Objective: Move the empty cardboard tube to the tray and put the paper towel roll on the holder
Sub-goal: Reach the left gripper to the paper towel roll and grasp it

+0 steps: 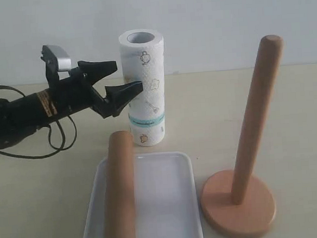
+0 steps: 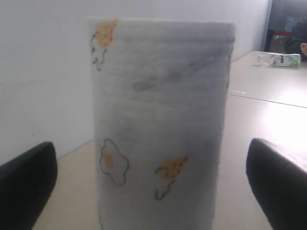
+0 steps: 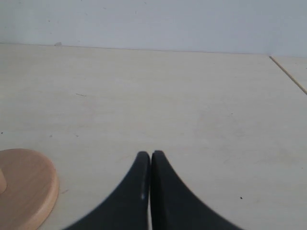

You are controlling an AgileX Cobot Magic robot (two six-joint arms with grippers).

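Note:
The paper towel roll's hollow core [image 1: 140,37] needs to stay free to slide onto the holder. My left gripper should next grab the roll by its upper body [image 1: 143,71].
The paper towel roll [image 1: 144,87] stands upright on the table, white with small cartoon prints and a teal band low down. My left gripper [image 1: 127,76] is open at its upper half, one finger on each side. In the left wrist view the roll [image 2: 160,124] fills the space between the black fingers [image 2: 26,187], with a gap on both sides. The brown cardboard tube [image 1: 119,192] lies lengthwise along the left side of the white tray [image 1: 170,205]. The wooden holder [image 1: 251,129] stands bare to the right of the tray. My right gripper [image 3: 150,155] is shut and empty above the table, beside the holder's base [image 3: 24,187].
The left arm's cables [image 1: 56,140] hang in loops from the arm at the left. A plastic bottle [image 2: 280,59] lies on a far table. The white wall runs behind the table.

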